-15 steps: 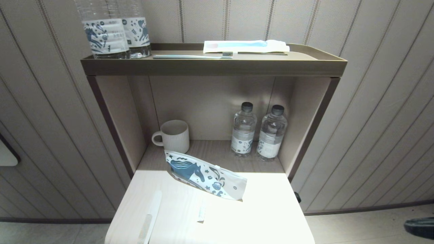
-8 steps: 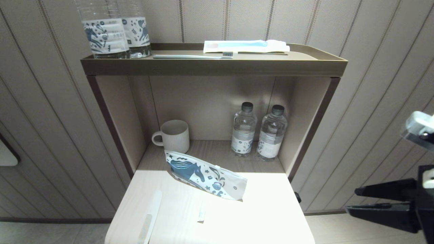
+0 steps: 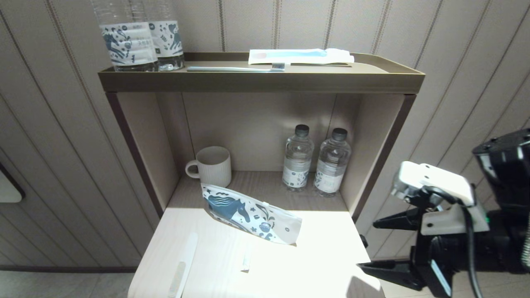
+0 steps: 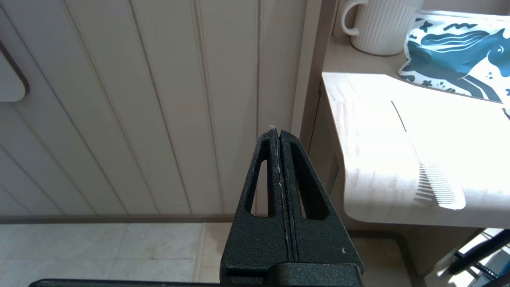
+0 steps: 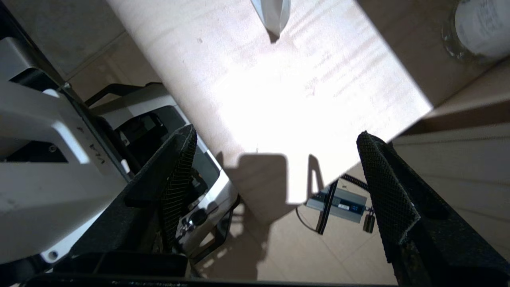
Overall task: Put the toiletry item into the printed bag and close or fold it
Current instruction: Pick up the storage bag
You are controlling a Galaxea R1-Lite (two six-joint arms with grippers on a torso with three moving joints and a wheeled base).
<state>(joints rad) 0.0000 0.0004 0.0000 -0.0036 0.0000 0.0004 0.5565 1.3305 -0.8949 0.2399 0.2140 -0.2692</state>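
The robot next needs to get the bag ready for the toiletry item, so its right gripper should grab the printed bag (image 3: pixel 250 219) by its plain white end (image 3: pixel 291 228).
The printed bag (image 3: pixel 250 219), white with a blue horse, lies slanted at the back of the lit tabletop, and the left wrist view shows its horse end (image 4: pixel 454 67). A white comb (image 3: pixel 182 267) lies near the front left edge, a toiletry item, with a small white packet (image 3: pixel 246 260) beside it. My right gripper (image 3: pixel 370 246) hangs open and empty just off the table's right front corner, apart from the bag. In the right wrist view the gripper (image 5: pixel 277 135) frames the table edge. My left gripper (image 4: pixel 277 131) is shut and empty, low beside the table's left side.
A ribbed white mug (image 3: pixel 211 165) and two small water bottles (image 3: pixel 298 161) stand in the shelf recess behind the bag. The top tray (image 3: pixel 261 78) carries two horse-label bottles (image 3: pixel 128 41), a toothbrush (image 3: pixel 234 69) and a wrapped pack (image 3: pixel 300 56). Bare tabletop (image 3: pixel 323 256) lies right of the bag.
My right arm has risen into the head view from the lower right and moved left toward the table corner, its jaws spreading open. Nothing on the table moved.
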